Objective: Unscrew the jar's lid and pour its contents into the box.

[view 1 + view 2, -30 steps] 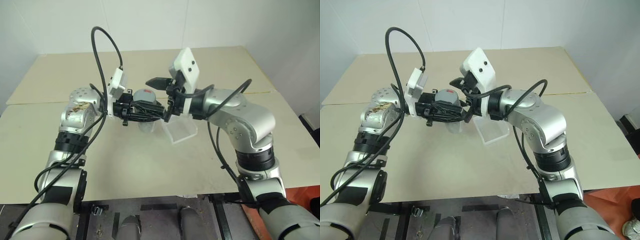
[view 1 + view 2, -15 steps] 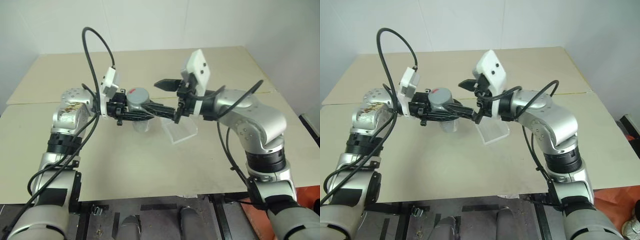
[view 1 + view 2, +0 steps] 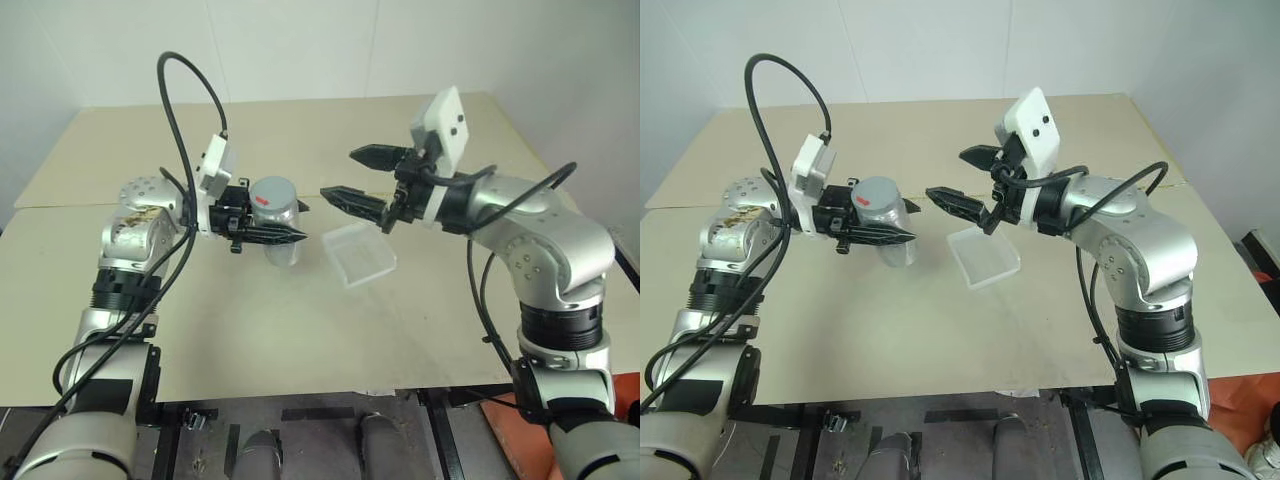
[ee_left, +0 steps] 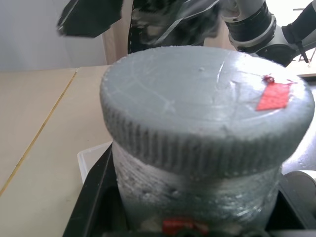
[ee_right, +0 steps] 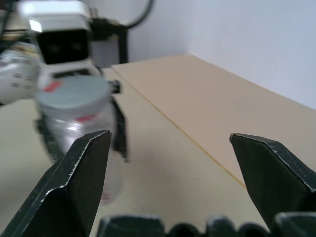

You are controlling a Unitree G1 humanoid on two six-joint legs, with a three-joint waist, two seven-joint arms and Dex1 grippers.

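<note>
My right gripper's fingers are short of the lid's near edge, so it is too early to close. The gripper should move about 6 cm across toward the grey lid [image 3: 272, 192] and about 1 cm down first.
My left gripper [image 3: 298, 222] is shut on the jar [image 3: 280, 228], holding it upright above the table. The jar has a silvery-clear body with a red mark, and the grey lid [image 3: 272, 192] sits on its top. In the left wrist view the ribbed lid [image 4: 207, 103] shows close up above the jar's body [image 4: 197, 197]. My right gripper [image 3: 338, 172] is open and empty, level with the lid and a short way to its right. It points at the jar [image 5: 74, 123] in the right wrist view. The clear box [image 3: 360, 253] lies on the table, below the right gripper.
The beige table [image 3: 300, 340] stretches wide around the box, with a seam line running across its far part. A white wall stands behind it. A black cable [image 3: 185, 90] loops above my left arm.
My right gripper has drawn back to the right, away from the lid, and stays open. The jar remains in my left gripper with its lid on.
</note>
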